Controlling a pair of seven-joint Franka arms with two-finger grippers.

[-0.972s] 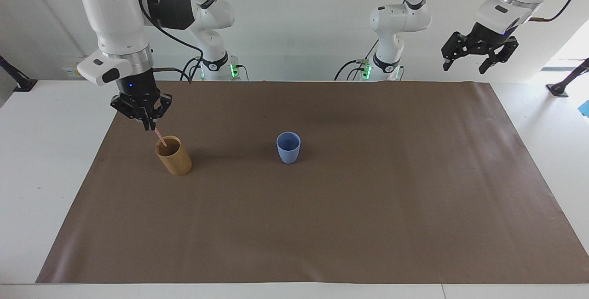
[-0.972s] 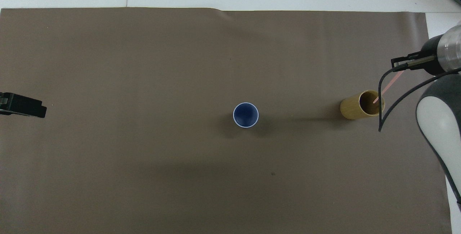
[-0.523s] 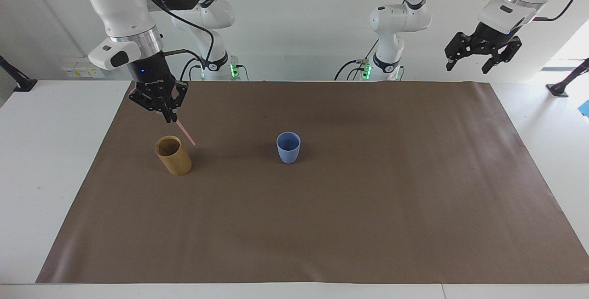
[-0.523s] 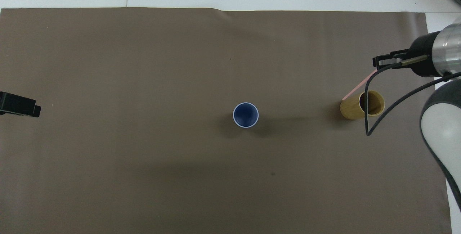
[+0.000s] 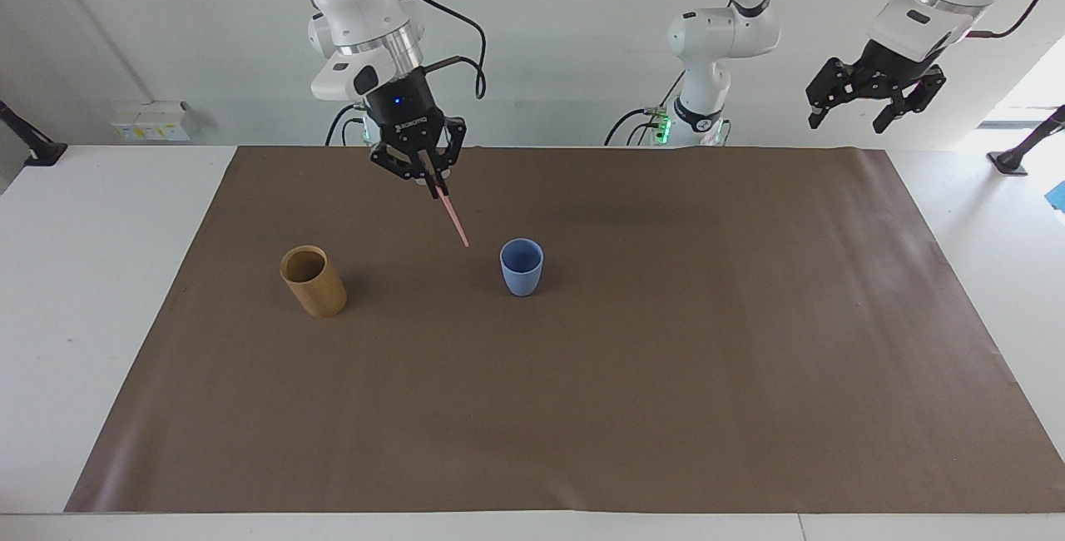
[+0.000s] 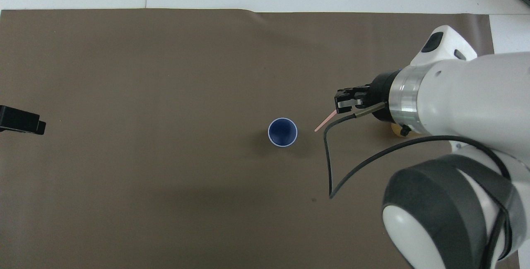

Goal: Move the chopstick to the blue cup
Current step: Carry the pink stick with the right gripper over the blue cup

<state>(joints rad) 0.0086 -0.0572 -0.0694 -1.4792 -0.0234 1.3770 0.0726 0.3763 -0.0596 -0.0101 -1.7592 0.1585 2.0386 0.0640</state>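
My right gripper should move the chopstick about 8 cm across toward the cup and lower it about 9 cm next, before releasing it, since in the overhead view the chopstick's lower tip [image 6: 316,130] is short of the blue cup's rim [image 6: 283,132].
My right gripper [image 5: 434,187] is shut on a thin pale pink chopstick [image 5: 455,223] and holds it in the air. It is over the mat between the tan wooden holder [image 5: 314,281] and the blue cup [image 5: 522,266]. The stick slants down with its lower tip toward the cup, short of the rim. In the overhead view the gripper [image 6: 341,102], the chopstick [image 6: 325,122] and the cup [image 6: 283,132] show, and the cup looks empty. My left gripper [image 5: 872,100] waits raised and open at the left arm's end of the table.
A brown mat [image 5: 666,374] covers the table. The wooden holder stands upright toward the right arm's end; in the overhead view my right arm hides most of it. A black cable [image 6: 331,165] loops from my right wrist.
My right gripper has lifted the chopstick out of the wooden holder and carried it toward the blue cup. The left gripper has barely moved.
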